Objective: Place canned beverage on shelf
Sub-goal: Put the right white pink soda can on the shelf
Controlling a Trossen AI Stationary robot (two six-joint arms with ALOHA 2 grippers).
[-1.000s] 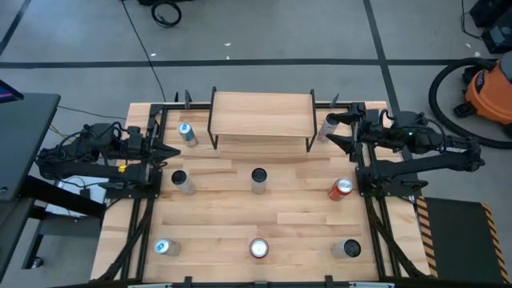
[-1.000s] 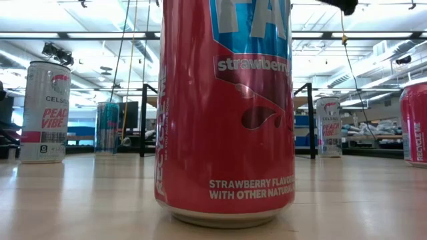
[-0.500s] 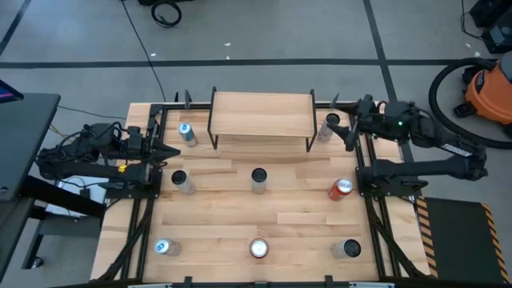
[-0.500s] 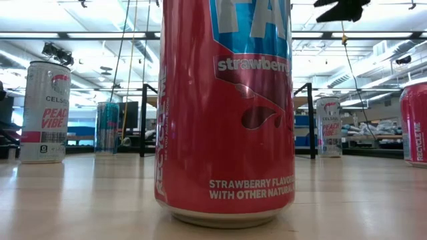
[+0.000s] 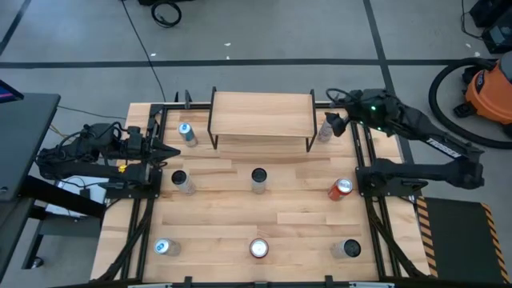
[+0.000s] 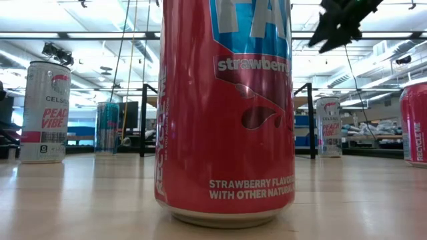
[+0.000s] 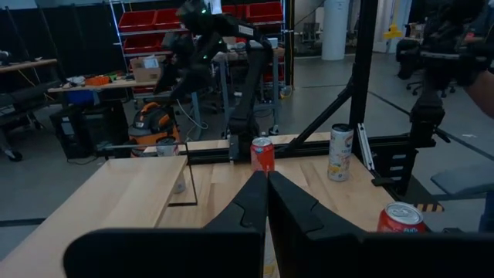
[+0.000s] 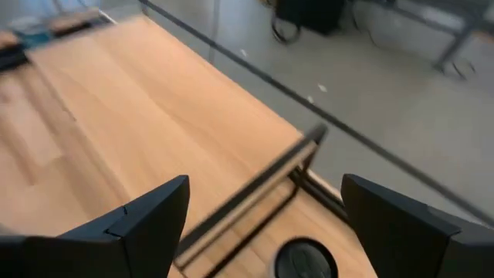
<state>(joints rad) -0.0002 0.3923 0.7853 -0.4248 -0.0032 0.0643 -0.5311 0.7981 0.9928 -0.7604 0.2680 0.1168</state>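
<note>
The robot's right gripper next needs to grab the silver can by its side below the can's rim [image 5: 323,134], so that it can place the silver can on the shelf [image 5: 261,114].
The shelf [image 5: 261,114], a light wooden board on thin black legs, stands at the table's far middle. Several canned beverages stand upright on the table. One silver can [image 5: 326,129] stands just off the shelf's right end, and its top [image 8: 306,259] shows low between my right gripper's fingers. My right gripper [image 5: 335,122] hangs open above that can, tipped downward and touching nothing; it also shows high in the low view [image 6: 339,25]. My left gripper [image 5: 170,152] waits shut at the table's left edge, its fingers [image 7: 266,207] together and level.
Other cans: a blue-topped one [image 5: 186,132] left of the shelf, a silver one [image 5: 182,182], a middle one [image 5: 258,178], a red one [image 5: 342,189] and three along the near edge, the strawberry can [image 6: 227,107] among them. The shelf's black leg frame [image 8: 255,193] lies close by my right gripper.
My right gripper has swung toward the table's far edge and the shelf's right end, tipping from level to slanting down over the silver can. It has stayed open.
</note>
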